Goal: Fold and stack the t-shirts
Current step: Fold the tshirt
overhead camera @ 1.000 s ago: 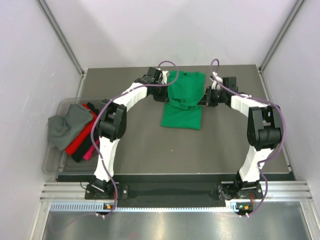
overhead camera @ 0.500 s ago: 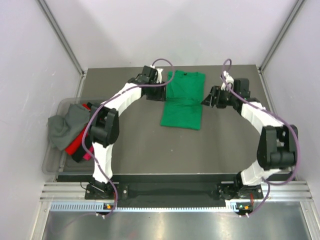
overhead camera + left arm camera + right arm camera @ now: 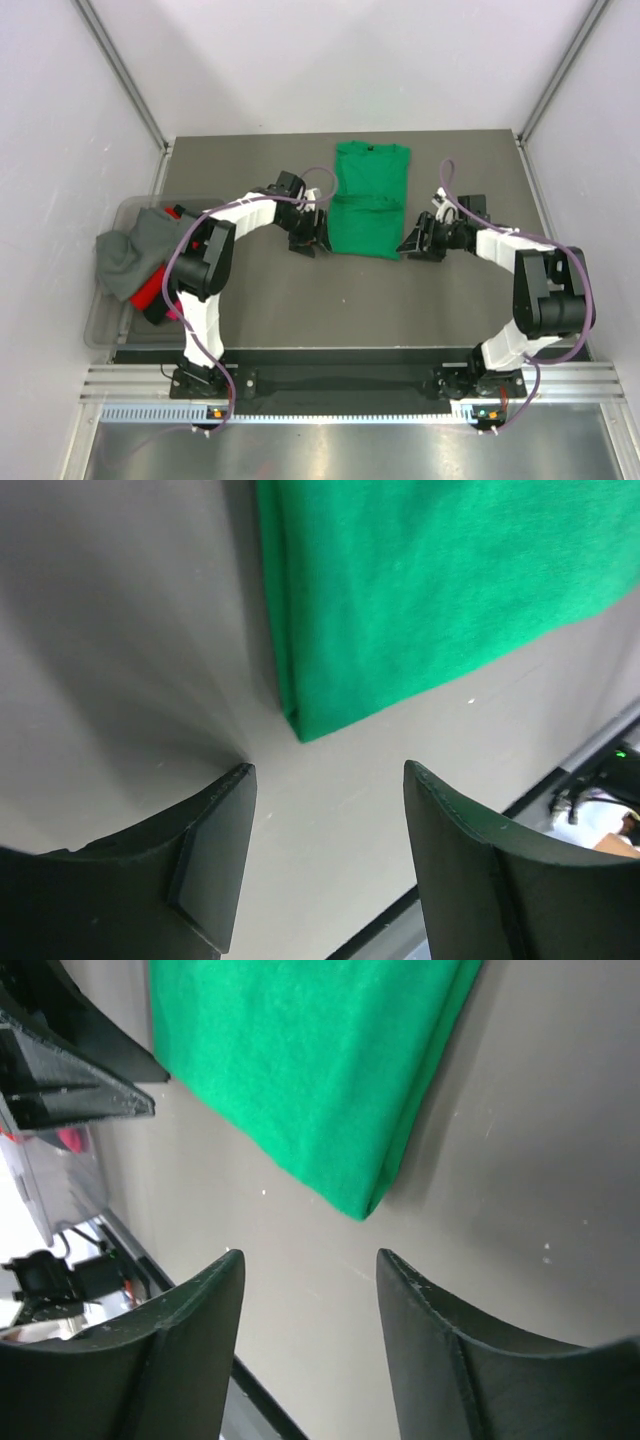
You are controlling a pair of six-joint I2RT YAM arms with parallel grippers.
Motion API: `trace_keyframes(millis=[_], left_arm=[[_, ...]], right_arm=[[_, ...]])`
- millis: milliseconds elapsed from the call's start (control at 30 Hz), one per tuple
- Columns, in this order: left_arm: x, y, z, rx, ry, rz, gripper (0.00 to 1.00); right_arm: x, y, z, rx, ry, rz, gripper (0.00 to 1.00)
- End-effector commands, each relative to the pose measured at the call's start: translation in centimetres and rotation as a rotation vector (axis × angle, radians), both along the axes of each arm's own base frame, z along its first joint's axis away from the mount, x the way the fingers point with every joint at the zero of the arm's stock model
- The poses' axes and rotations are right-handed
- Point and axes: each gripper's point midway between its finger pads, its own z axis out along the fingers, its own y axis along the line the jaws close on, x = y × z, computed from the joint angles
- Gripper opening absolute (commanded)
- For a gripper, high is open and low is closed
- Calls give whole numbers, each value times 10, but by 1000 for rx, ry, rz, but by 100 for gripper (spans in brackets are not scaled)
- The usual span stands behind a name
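Note:
I need to fold the hem toward the collar, so next I should take the green t-shirt's near corner (image 3: 332, 249) (image 3: 305, 725) with my left gripper to match my right gripper's corner.
A bright green t-shirt (image 3: 370, 200) lies flat on the dark table as a long narrow rectangle, collar at the far end. My left gripper (image 3: 308, 240) stands open just off its near left corner, with the green t-shirt's corner (image 3: 400, 600) a little ahead of the empty gap of the left gripper (image 3: 330, 780). My right gripper (image 3: 412, 245) stands open by the near right corner; the green t-shirt's corner (image 3: 310, 1070) lies just beyond the right gripper (image 3: 310, 1260). Neither touches the cloth. More t-shirts sit at the left: grey (image 3: 130, 255), red (image 3: 155, 290), pink (image 3: 175, 312).
A clear plastic bin (image 3: 100, 330) at the table's left edge holds the grey, red and pink shirts, the grey one hanging over its rim. White walls with metal posts close in the table on three sides. The left gripper's fingers (image 3: 70, 1070) show in the right wrist view.
Both grippers were shut on the green shirt's sides about halfway along its length. They have opened, let go, and moved back toward me to its near corners. The shirt now lies flat.

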Motion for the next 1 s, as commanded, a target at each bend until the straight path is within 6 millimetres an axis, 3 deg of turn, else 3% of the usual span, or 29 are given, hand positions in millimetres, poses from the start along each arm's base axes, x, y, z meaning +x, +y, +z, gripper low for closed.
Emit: trace_keyframes(millis=[0, 267, 567, 833, 900, 967], left_arm=[[8, -13, 8, -78, 1, 6, 65], [11, -18, -11, -83, 51, 10, 60], [16, -19, -15, -82, 48, 13, 53], [18, -17, -20, -70, 50, 20, 50], [19, -16, -22, -65, 50, 22, 47], [20, -15, -23, -69, 52, 22, 37]], right_arm=[[8, 9, 2, 55, -11, -1, 54], [6, 15, -18, 56, 41, 7, 51], [1, 18, -28, 59, 72, 2, 52], [12, 20, -46, 59, 103, -25, 50], [17, 20, -47, 57, 98, -25, 45], [19, 20, -51, 56, 108, -28, 38]])
